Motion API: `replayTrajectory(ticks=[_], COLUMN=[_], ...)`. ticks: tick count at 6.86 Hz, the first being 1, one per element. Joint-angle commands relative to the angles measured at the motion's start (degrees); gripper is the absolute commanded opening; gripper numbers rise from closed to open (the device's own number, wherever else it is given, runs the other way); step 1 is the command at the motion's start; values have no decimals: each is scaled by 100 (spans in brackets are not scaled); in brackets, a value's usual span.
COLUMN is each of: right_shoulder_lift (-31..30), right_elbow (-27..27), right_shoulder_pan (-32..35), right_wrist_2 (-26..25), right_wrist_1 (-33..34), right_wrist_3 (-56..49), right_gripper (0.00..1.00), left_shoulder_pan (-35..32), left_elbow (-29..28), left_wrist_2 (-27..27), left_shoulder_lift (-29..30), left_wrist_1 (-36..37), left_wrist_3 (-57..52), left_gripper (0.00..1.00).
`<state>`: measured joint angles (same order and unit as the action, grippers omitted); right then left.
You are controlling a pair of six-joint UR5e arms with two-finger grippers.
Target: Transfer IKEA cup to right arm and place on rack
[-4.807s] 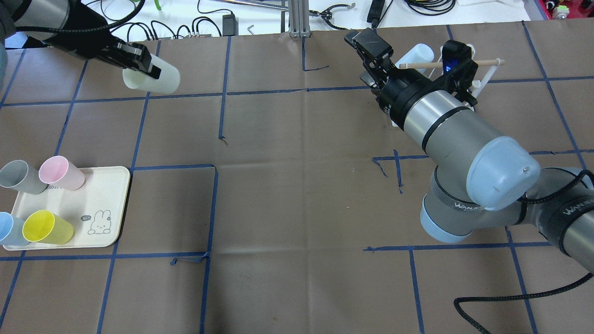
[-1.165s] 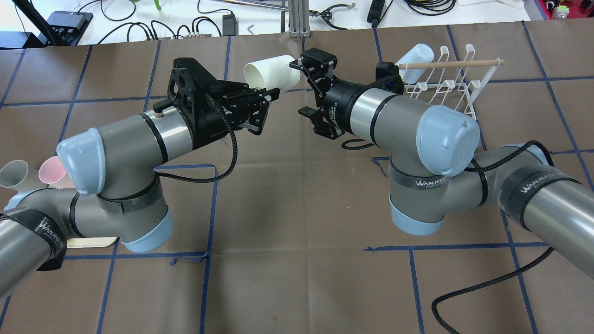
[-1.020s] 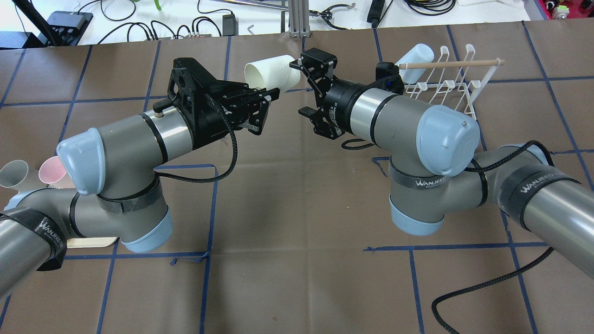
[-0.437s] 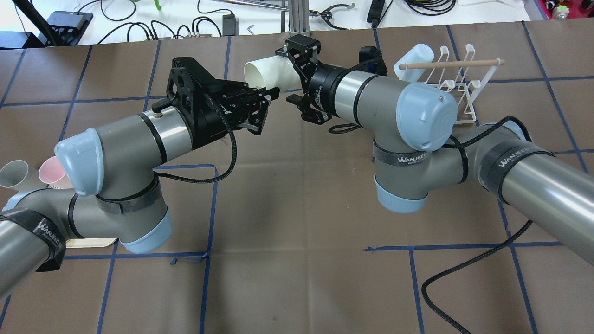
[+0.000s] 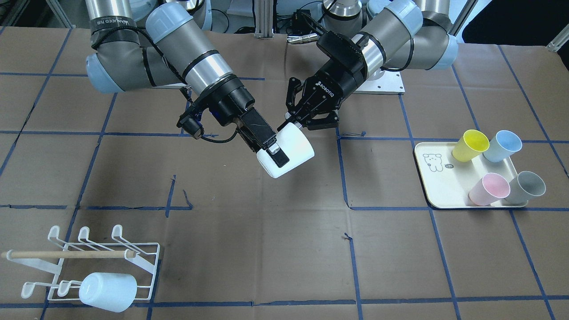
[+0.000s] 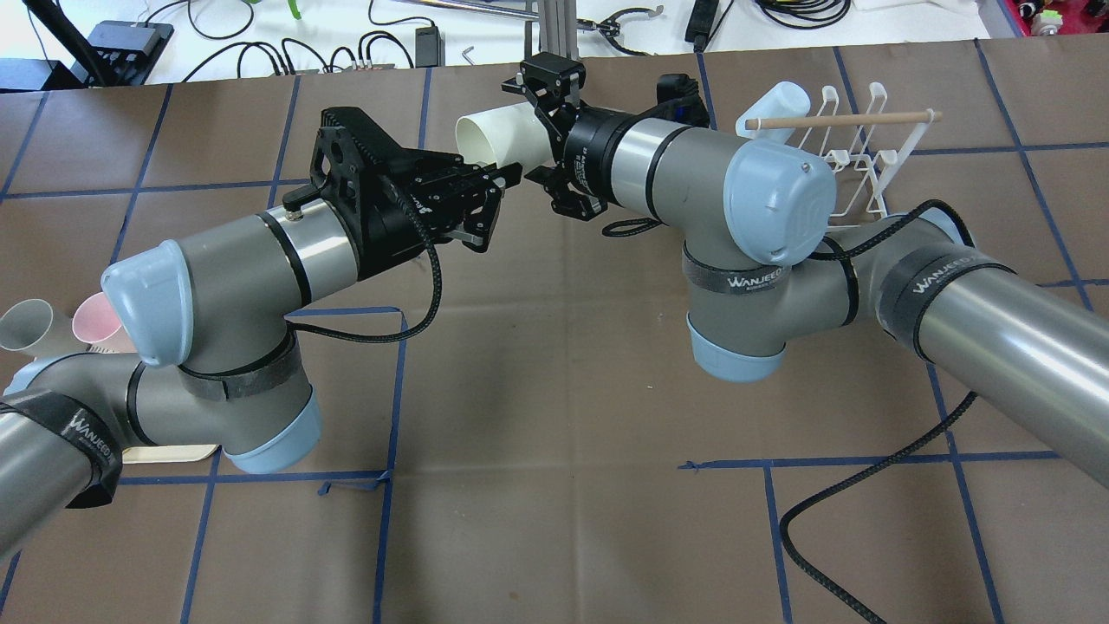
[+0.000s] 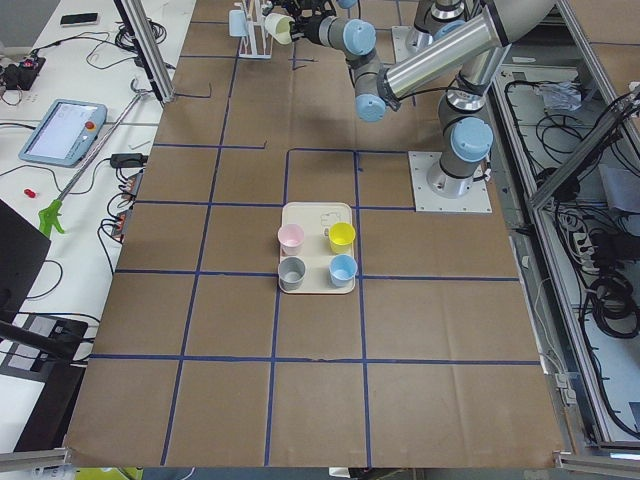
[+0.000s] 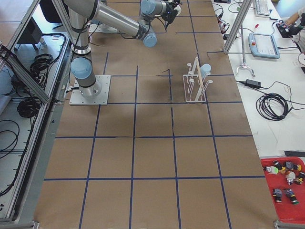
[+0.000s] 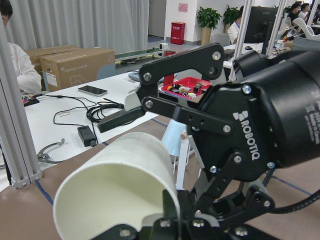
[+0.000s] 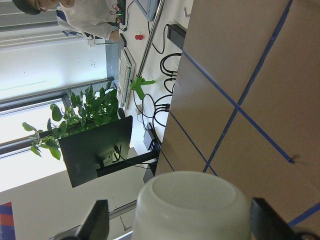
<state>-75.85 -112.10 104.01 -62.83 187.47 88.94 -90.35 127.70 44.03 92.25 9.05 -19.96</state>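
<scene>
My right gripper should carry the cup onto the rack, so next it should grab the white cup by its base end (image 5: pixel 266 162) (image 10: pixel 192 200).
A white IKEA cup (image 5: pixel 291 149) hangs in the air on its side over the table's middle; it also shows in the overhead view (image 6: pixel 494 139). My left gripper (image 5: pixel 289 126) is shut on its rim, also in the overhead view (image 6: pixel 492 178). My right gripper (image 5: pixel 278 153) is open, its fingers astride the cup's base end with gaps on both sides; the right wrist view shows the base (image 10: pixel 192 205) between the spread fingers (image 10: pixel 95 220). The white wire rack (image 5: pixel 146 262) with its wooden dowel (image 5: pixel 66 254) stands on my right and carries a pale blue cup (image 5: pixel 106 291).
A cream tray (image 5: pixel 438 186) with a rabbit drawing stands on my left, holding yellow (image 5: pixel 470 146), blue (image 5: pixel 502 146), pink (image 5: pixel 489 189) and grey (image 5: pixel 526 186) cups. Blue tape lines cross the brown table cover. Cables lie beyond the far edge (image 6: pixel 381 43).
My right arm has moved left from the rack, and its open fingers have slid over the cup's base end. My left arm brought the cup in earlier and has held still for the last second.
</scene>
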Motion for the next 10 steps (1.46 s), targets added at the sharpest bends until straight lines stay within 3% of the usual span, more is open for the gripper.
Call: replayTrajectory(ticks=[1,3,5,6,7,8,9,10], right_shoulder_lift=[8,8,8,8,8,8,8,17], right_elbow=[4,-5,-5,-5,-5,-5,-5,21], right_shoulder_pan=[5,5,5,5,5,5,5,5], right_wrist_2=[-45,-10,25,25,34,34,34,34], right_wrist_1=[-9,0,17,26,26,35,44,61], right_wrist_3=[0,-69,-88,-105,-114,-114,-114,-123], right_gripper=[89,60,39,37,35,33,32,29], left_shoulder_pan=[0,0,0,0,9,9,26,79], left_elbow=[0,0,-8,-17,-43,-61,-70,-70], left_wrist_2=[0,0,0,9,18,18,9,9], left_shoulder_lift=[-14,-23,-32,-32,-32,47,47,30], left_wrist_1=[0,-9,-9,-9,-17,-9,-9,-9], left_wrist_3=[1,1,1,1,18,236,351,353], left_gripper=[0,0,7,16,44,88,98,99])
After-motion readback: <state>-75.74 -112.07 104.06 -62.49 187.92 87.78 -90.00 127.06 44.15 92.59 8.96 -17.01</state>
